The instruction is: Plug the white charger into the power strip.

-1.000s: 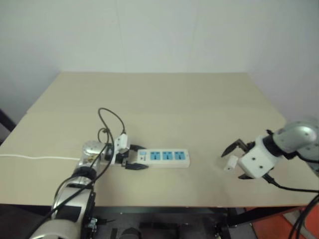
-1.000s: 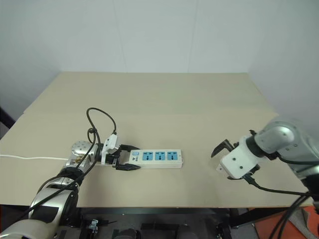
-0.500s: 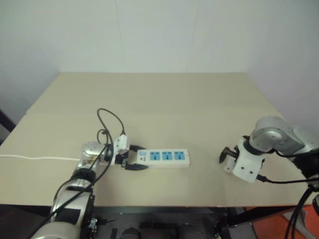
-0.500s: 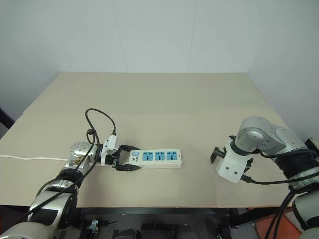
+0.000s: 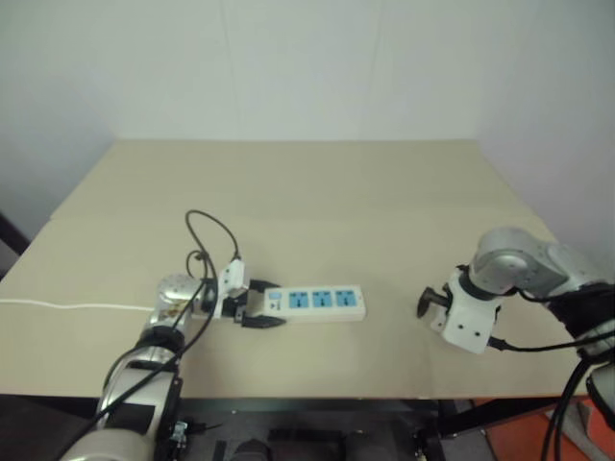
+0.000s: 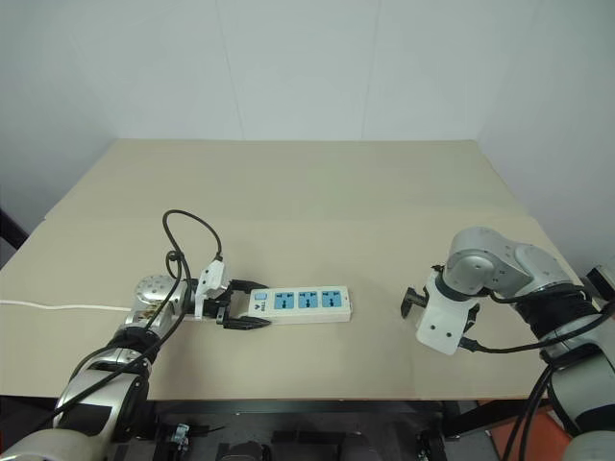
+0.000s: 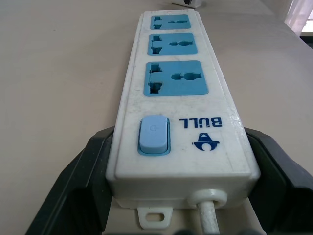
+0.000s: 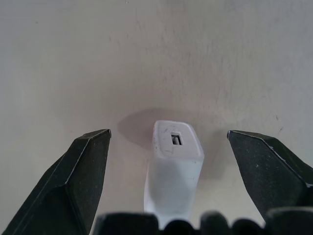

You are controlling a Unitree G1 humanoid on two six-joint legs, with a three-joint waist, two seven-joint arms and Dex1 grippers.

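My right gripper closes on the white charger [image 8: 173,164] now, since my fingers stand on either side of the charger and closing now would catch it.
The power strip [image 5: 322,303] lies flat on the table, a long white bar with three blue socket panels [image 7: 176,77] and a blue switch [image 7: 154,134]. My left gripper [image 5: 260,305] is shut on its switch end, one black finger on each long side. Off to the right, my right gripper [image 6: 430,300] points straight down at the table and is open. In the right wrist view the white charger [image 8: 173,164] stands on the table between the spread fingers [image 8: 80,181], touching neither.
A thin white cord [image 5: 67,305] runs from the strip's switch end to the left table edge. Bare tan tabletop [image 5: 307,202] lies between the strip and the right gripper and stretches back to the wall. The front edge [image 5: 384,396] is close.
The right gripper has dropped and turned to point down, now straddling the charger. The left gripper and the strip have stayed put.
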